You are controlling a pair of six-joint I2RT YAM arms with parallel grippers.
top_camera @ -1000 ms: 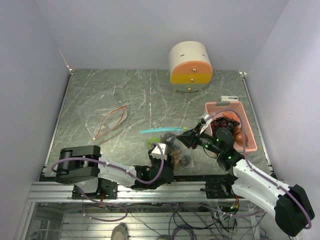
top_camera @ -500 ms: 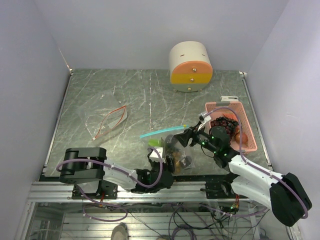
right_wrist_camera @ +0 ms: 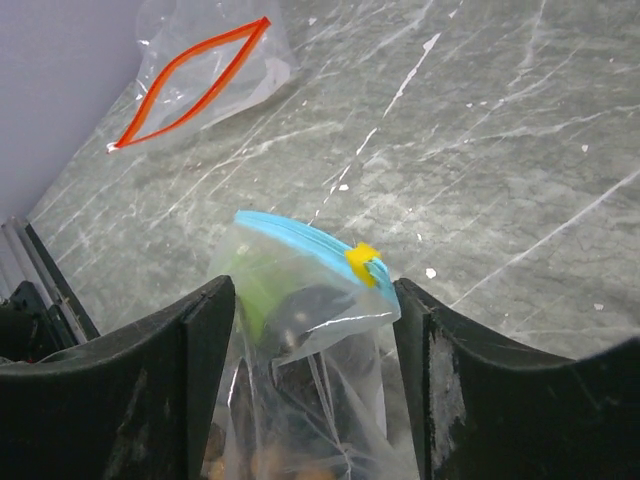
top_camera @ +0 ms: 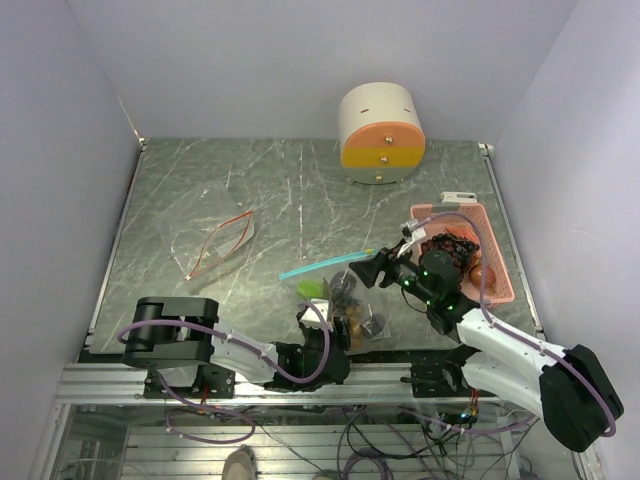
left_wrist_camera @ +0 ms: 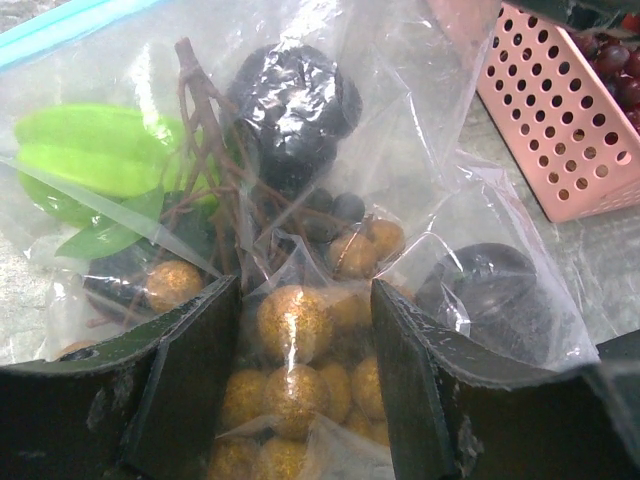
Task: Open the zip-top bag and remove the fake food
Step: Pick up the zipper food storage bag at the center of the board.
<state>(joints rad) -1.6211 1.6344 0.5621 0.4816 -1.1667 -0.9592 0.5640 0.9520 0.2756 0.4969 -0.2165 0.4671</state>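
My right gripper closes on the bag's corner [top_camera: 370,255] [right_wrist_camera: 374,300] now, since the corner lies between open fingers, one level with the end of the zip.
The zip-top bag [top_camera: 352,300] stands near the table's front edge, its blue zip strip [right_wrist_camera: 290,240] shut with the yellow slider [right_wrist_camera: 363,262] at one end. Inside are fake food pieces: a green piece [left_wrist_camera: 90,150], a dark purple grape bunch [left_wrist_camera: 290,100] and a tan-gold grape bunch [left_wrist_camera: 295,325]. My left gripper [left_wrist_camera: 303,290] is closed on the bag's lower part, with the tan bunch between its fingers; in the top view it [top_camera: 338,325] is at the bag's near side. My right gripper [right_wrist_camera: 315,300] is open and straddles the bag's top, the slider by one finger.
A pink perforated basket [top_camera: 430,210] at the right holds dark grapes [top_camera: 450,245] and an orange fruit [top_camera: 478,270]; its wall shows in the left wrist view [left_wrist_camera: 560,130]. An empty red-zip bag [top_camera: 222,240] lies at the left. A round cream-and-orange drawer unit [top_camera: 380,135] stands at the back.
My right gripper has moved left a little at the bag's zip end. The bag's zip strip has tilted up at its right end. The left arm shifted slightly.
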